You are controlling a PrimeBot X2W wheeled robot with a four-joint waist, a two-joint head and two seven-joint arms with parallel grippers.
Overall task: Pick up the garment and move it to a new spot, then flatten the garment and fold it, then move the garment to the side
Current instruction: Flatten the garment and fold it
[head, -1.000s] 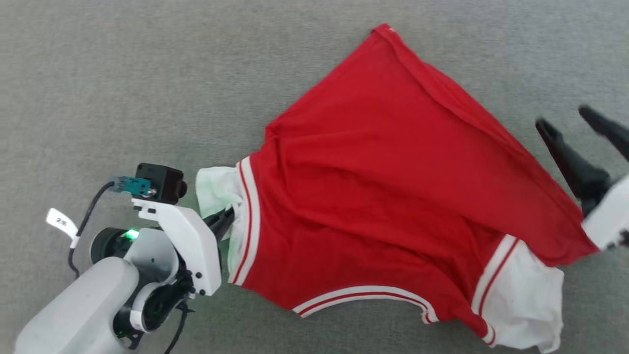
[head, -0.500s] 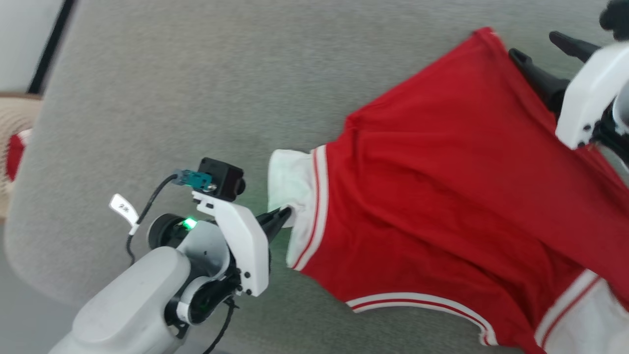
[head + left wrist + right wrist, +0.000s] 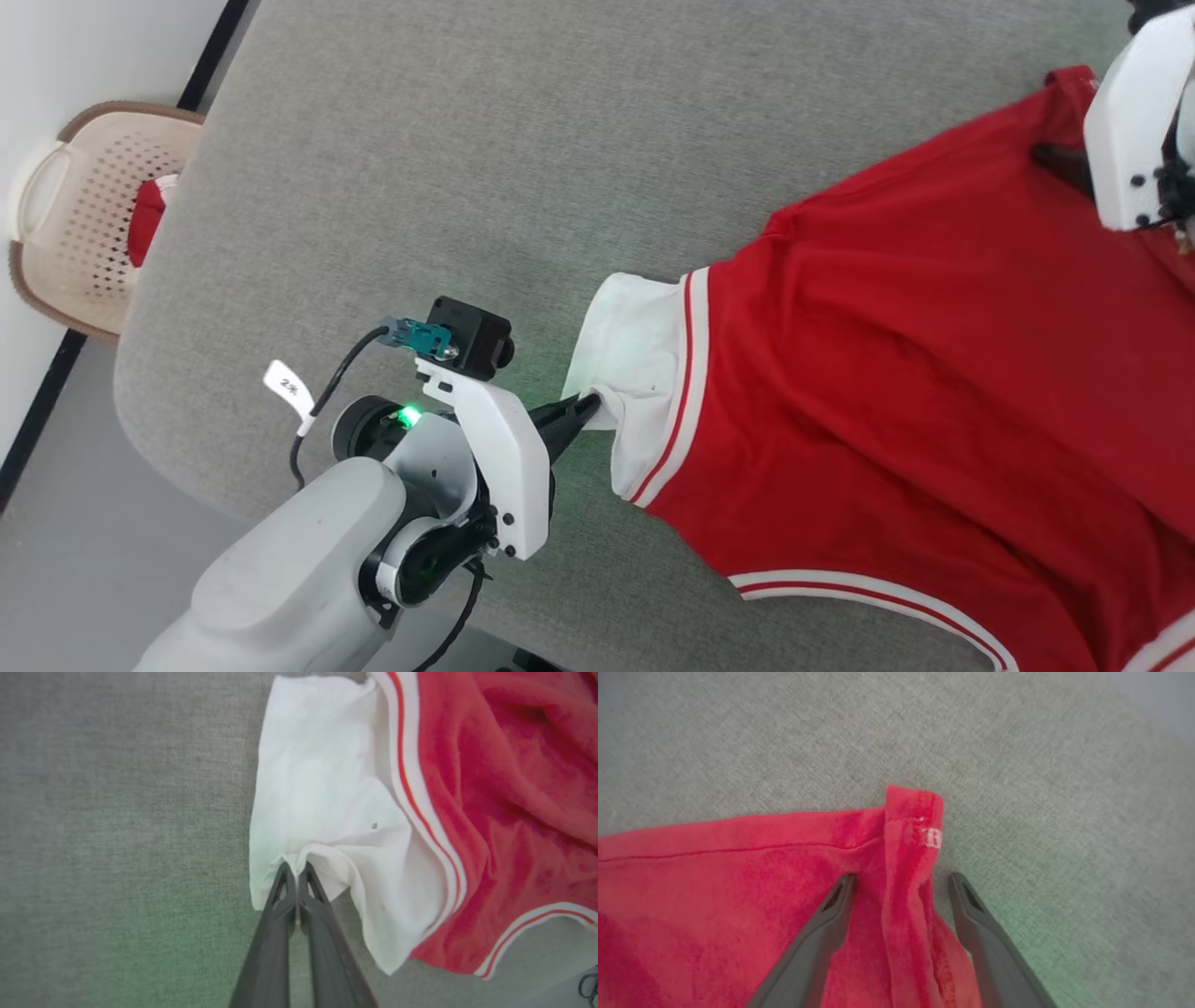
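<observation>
My right gripper pinches the garment by its bunched fold of red hem (image 3: 908, 896) next, since that fold stands up while the cloth (image 3: 738, 901) beside it lies flat.
The garment (image 3: 934, 373), a red jersey with white sleeves and striped trim, lies spread on the grey padded surface, plain side up. My left gripper (image 3: 590, 407) is shut on the edge of the white sleeve (image 3: 322, 793), pinching a fold of cloth (image 3: 295, 858). My right gripper (image 3: 901, 877) is open, its two fingers straddling a folded red hem corner (image 3: 915, 812) of the garment at the far side. In the head view that corner's tip shows just left of the right arm's white housing (image 3: 1134, 131).
The grey padded surface (image 3: 485, 187) ends in a rounded corner at the lower left. Beyond it, on the pale floor, stands a beige perforated basket (image 3: 79, 215) holding something red. A black baseboard line runs along the wall.
The head camera has swung left, bringing the surface's corner and the basket into view. The right gripper went from beside the garment's right edge up to its far hem corner. The left grip is unchanged.
</observation>
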